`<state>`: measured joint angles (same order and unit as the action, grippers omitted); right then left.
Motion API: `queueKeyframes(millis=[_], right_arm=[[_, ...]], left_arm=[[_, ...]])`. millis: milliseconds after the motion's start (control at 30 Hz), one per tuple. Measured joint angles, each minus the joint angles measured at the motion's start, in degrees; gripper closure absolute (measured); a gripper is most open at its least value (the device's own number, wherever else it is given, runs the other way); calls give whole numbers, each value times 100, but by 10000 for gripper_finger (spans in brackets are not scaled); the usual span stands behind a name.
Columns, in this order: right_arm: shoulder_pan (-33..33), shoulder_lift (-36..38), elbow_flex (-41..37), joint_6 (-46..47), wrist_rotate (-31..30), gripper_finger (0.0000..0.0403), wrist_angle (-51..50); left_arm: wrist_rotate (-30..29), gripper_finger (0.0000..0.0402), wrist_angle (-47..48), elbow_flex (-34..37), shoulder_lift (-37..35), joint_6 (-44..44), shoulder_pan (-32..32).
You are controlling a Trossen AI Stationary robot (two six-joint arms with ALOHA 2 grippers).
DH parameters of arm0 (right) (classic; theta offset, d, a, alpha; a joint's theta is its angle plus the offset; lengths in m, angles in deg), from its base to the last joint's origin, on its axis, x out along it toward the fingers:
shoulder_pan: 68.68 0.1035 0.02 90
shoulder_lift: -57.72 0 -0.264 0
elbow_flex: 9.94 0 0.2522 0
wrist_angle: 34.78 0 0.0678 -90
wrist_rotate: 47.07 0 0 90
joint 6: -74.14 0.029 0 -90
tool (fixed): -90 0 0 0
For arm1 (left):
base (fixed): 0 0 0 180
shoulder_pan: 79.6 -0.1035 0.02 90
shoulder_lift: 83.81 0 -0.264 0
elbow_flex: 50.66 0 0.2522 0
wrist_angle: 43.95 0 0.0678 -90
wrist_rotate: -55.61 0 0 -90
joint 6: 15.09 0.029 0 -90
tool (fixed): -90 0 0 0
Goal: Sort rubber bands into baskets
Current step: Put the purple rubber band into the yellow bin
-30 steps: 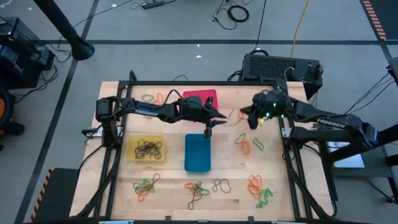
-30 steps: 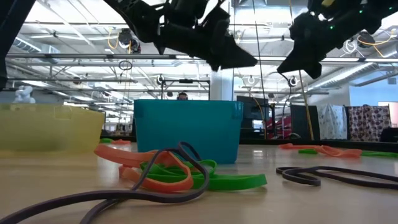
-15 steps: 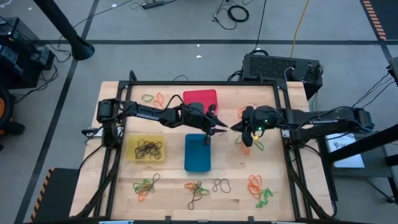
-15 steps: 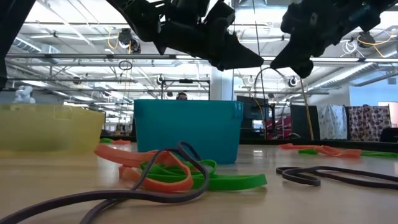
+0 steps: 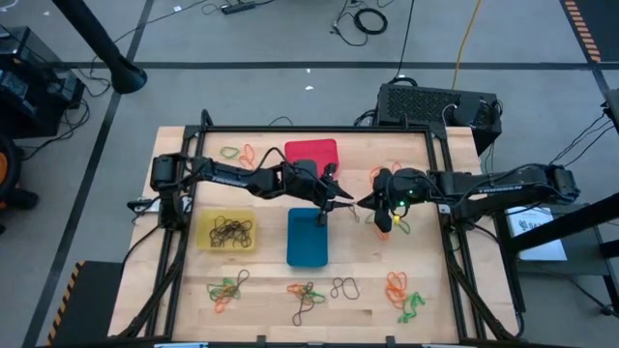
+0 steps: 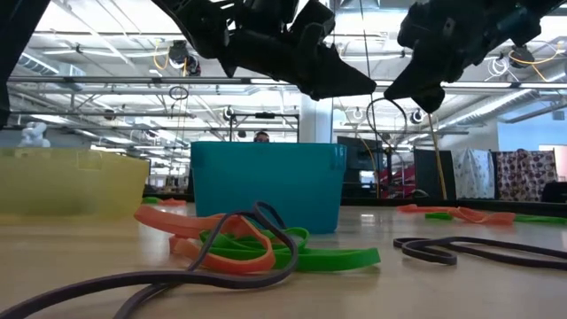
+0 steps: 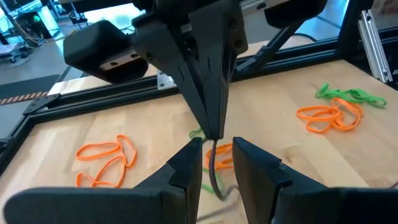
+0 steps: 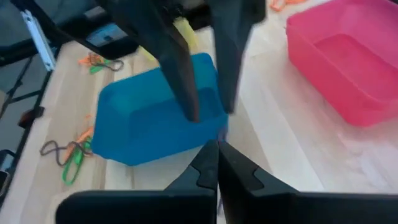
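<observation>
My left gripper should next grab the dark rubber band by its slack hanging loop [image 7: 216, 168]. Then I drop the band into the yellow basket.
Above the far right corner of the blue basket [image 5: 308, 239], my two grippers meet tip to tip. My right gripper [image 5: 362, 201] is shut on a dark rubber band [image 7: 212, 173]. That band shows in the low view as a thin hanging loop [image 6: 387, 124]. My left gripper [image 7: 217, 144] is open, one finger on either side of the hanging band; I cannot tell whether it touches it. The red basket [image 5: 311, 153] stands behind the blue one. The yellow basket [image 5: 201, 224], to the blue one's left, holds several dark bands. My right gripper pinches the dark band's top [image 7: 213, 148] between its two fingertips. The fingers slant down, coming from the table's right side. The band hangs slack below the tips, clear of the table.
Loose orange, green and dark bands lie in small piles along the near edge [image 5: 306, 293], at the near right [image 5: 404, 293], under the right arm [image 5: 387, 228] and at the far left [image 5: 237, 153]. A black frame rail [image 5: 319, 130] runs round the table.
My right gripper has swung toward the table's left and a little down, carrying the hanging dark band up to my left gripper's tips. Most of that move came early in the second. The band now hangs between the left gripper's fingers.
</observation>
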<state>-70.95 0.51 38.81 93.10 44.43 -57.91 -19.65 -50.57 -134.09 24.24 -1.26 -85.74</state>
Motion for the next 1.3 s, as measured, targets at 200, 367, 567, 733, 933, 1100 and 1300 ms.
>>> queueKeyframes(millis=[200,367,567,733,933,1100,1300], right_arm=[[90,0,0,-35,11,402,188],[89,0,0,-35,8,403,197],[88,0,0,-35,-13,403,409],[88,4,0,-31,-13,403,490],[88,4,0,-33,-13,403,484],[88,4,0,-63,-21,403,483],[86,4,0,-148,-562,403,408]], left_arm=[[-2,304,51,0,0,-42,0],[-2,304,175,0,0,-145,0],[-2,304,458,0,0,-144,0],[-2,304,459,0,0,-144,0],[-2,323,503,0,0,-144,17],[-28,391,508,0,0,-158,55],[-164,397,611,0,-14,-302,66]])
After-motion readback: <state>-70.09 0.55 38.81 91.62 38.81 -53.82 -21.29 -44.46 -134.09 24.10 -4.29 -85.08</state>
